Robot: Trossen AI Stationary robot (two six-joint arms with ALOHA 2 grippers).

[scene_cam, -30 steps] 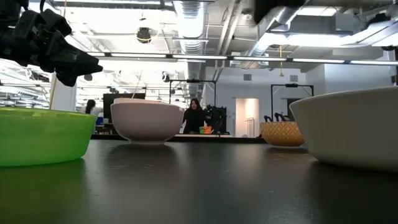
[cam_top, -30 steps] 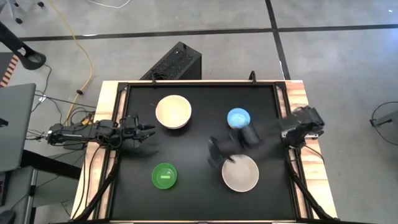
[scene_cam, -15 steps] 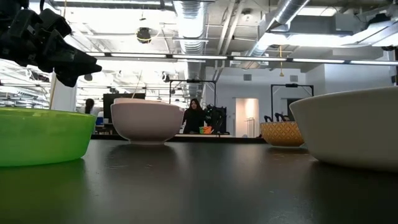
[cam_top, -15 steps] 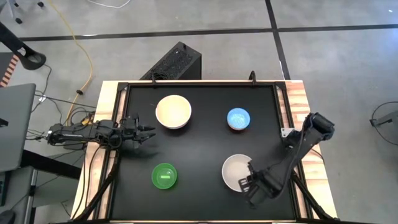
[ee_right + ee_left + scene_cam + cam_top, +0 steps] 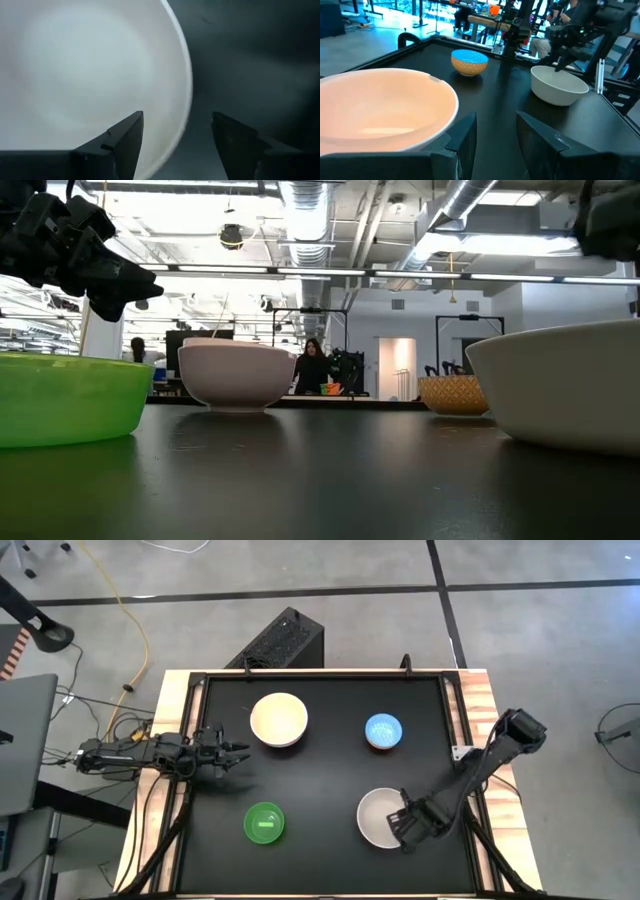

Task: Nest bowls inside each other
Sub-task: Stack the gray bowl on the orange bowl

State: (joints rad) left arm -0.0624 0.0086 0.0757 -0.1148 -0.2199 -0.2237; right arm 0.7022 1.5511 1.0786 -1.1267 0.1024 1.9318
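Observation:
The white bowl needs to nest inside the cream bowl (image 5: 278, 720), so my right gripper needs to grab the white bowl next by its rim (image 5: 398, 797).
Four bowls stand apart on the black table, each on its base: a cream bowl (image 5: 278, 720) at the far left, a blue bowl (image 5: 383, 730) at the far right, a green bowl (image 5: 264, 824) at the near left and a white bowl (image 5: 381, 817) at the near right. My right gripper (image 5: 409, 826) points down, open, over the white bowl's right rim (image 5: 186, 90). One finger stands over the bowl's inside and one outside it, touching nothing that I can see. My left gripper (image 5: 236, 752) waits open and level at the table's left edge, beside the cream bowl (image 5: 380, 115).
A raised black frame (image 5: 450, 700) borders the table, with wooden strips outside it. Bare black tabletop (image 5: 320, 780) lies between the four bowls. A black box (image 5: 282, 640) stands on the floor behind the far edge.
My right gripper has swung from between the blue and white bowls toward the table's near right corner. It has come down over the white bowl's right rim and turned about its own axis. The bowls have not moved.

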